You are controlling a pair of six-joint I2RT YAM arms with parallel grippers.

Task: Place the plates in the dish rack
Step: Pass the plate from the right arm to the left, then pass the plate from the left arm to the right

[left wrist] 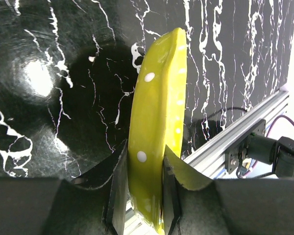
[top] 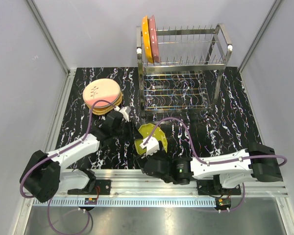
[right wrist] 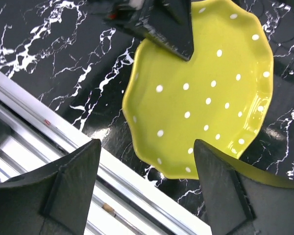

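The lime-green plate's dotted side [top: 153, 133] is broadside to my fingers. It isn't time to close yet: my right gripper should turn first and then close on the plate's near rim [top: 138, 151].
My left gripper [top: 135, 131] is shut on the rim of a dotted lime-green plate [top: 153, 138] and holds it tilted on edge above the black mat; the left wrist view shows the plate [left wrist: 159, 98] edge-on between my fingers [left wrist: 143, 156]. My right gripper [top: 148, 150] is open just near of the plate, its jaws [right wrist: 146, 144] wide apart and not touching the plate [right wrist: 210, 93]. The left gripper's finger [right wrist: 161, 24] shows on the plate's left rim. A stack of plates [top: 103, 96], cream leaf-motif one on top, lies far left. The dish rack [top: 186, 68] holds an orange plate [top: 146, 36] and a pink plate [top: 153, 38] upright at its left end.
The aluminium rail [right wrist: 49, 137] runs along the table's near edge, close under the held plate, and shows in the left wrist view [left wrist: 235, 142]. Grey enclosure walls [top: 19, 73] stand on both sides and behind the rack. The rack's lower tier [top: 174, 93] carries nothing.
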